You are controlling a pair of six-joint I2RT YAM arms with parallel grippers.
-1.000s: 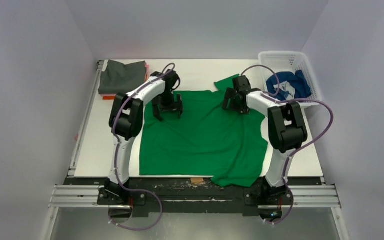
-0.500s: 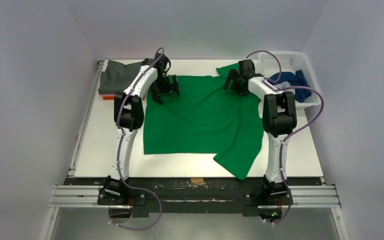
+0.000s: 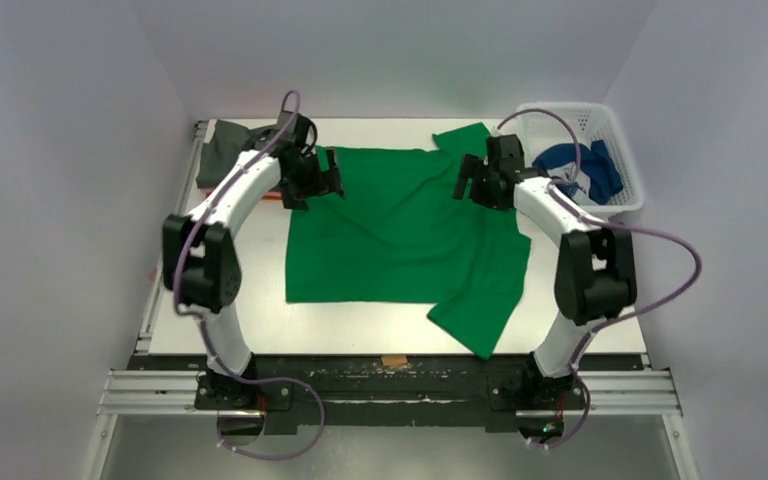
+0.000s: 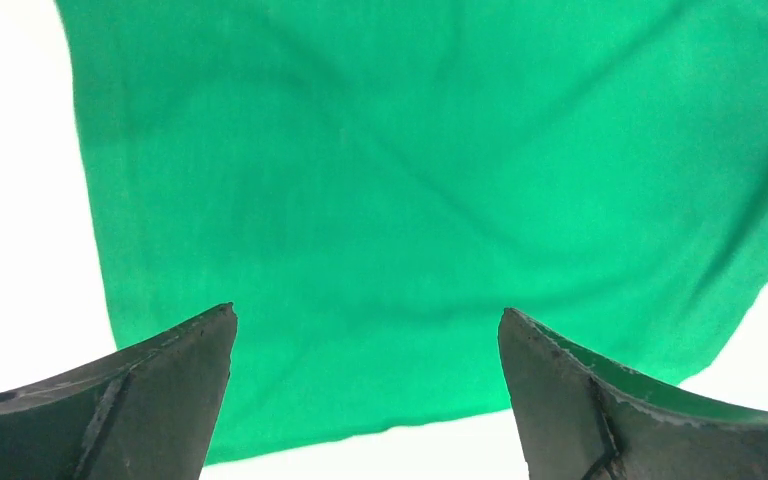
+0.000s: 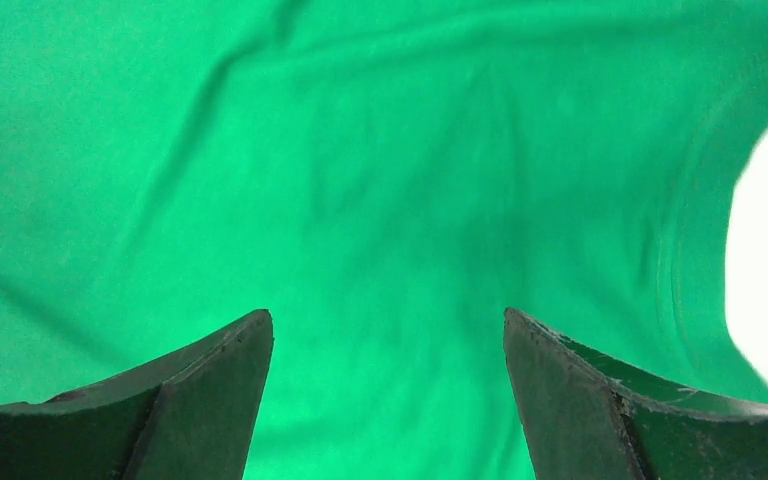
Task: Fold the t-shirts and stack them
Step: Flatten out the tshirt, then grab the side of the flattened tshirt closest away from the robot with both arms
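The green t-shirt needs its near side folded over next, so my left gripper should grab its near corner, opposite the sleeve end.
A bright green t-shirt [image 3: 400,230] lies spread on the white table, with one sleeve up at the far right and a corner hanging toward the near edge. It fills the left wrist view [image 4: 430,180] and the right wrist view [image 5: 380,180]. My left gripper [image 3: 312,185] is open and empty over the shirt's far left edge. My right gripper [image 3: 481,188] is open and empty over its far right shoulder. A folded dark grey t-shirt [image 3: 232,150] lies at the far left on something orange. A blue t-shirt [image 3: 570,168] lies in the basket.
A white lattice basket [image 3: 615,135] stands at the far right corner. A metal rail [image 3: 170,240] runs along the table's left edge. A small brown tag [image 3: 393,361] sits at the near edge.
Both arms drew the green shirt toward the far side and let go of it. Both grippers have since risen; the left arm's elbow swung out left, the right arm's out right.
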